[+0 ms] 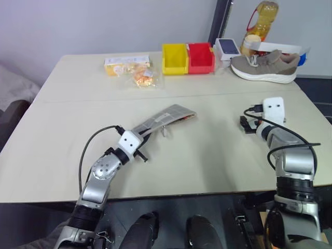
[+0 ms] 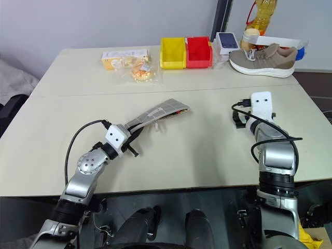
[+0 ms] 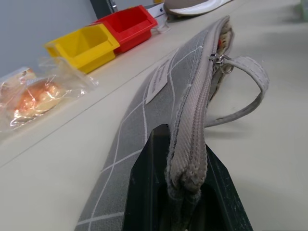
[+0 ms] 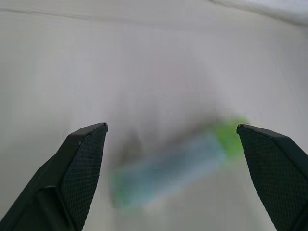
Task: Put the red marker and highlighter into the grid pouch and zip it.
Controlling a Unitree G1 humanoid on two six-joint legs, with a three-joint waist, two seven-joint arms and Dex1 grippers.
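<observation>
My right gripper's fingers are above the highlighter (image 4: 178,168) and would miss it if they closed now, so my right gripper should go lower before it closes.
The grid pouch (image 1: 165,119) is held up at a tilt by my left gripper, running from the table's middle towards me, grey with thin white lines. My left gripper (image 1: 141,137) is shut on the pouch's near end, and its fingers (image 3: 155,159) pinch the zipper edge. The zipper pull (image 3: 219,60) and a strap loop sit near the far end, where a sliver of red (image 3: 220,42), probably the red marker, shows inside the mouth. The highlighter (image 4: 178,168), pale mint with a lime cap, lies on the table between the fingers of my right gripper (image 4: 171,127). That gripper is open and touches nothing.
At the back stand a yellow bin (image 1: 175,58) and a red bin (image 1: 201,57). A clear snack bag (image 1: 140,77) and a yellow box (image 1: 124,63) lie to their left. A grey shoe (image 1: 264,67), an oil bottle (image 1: 264,15) and a small white box (image 1: 228,47) are at the back right.
</observation>
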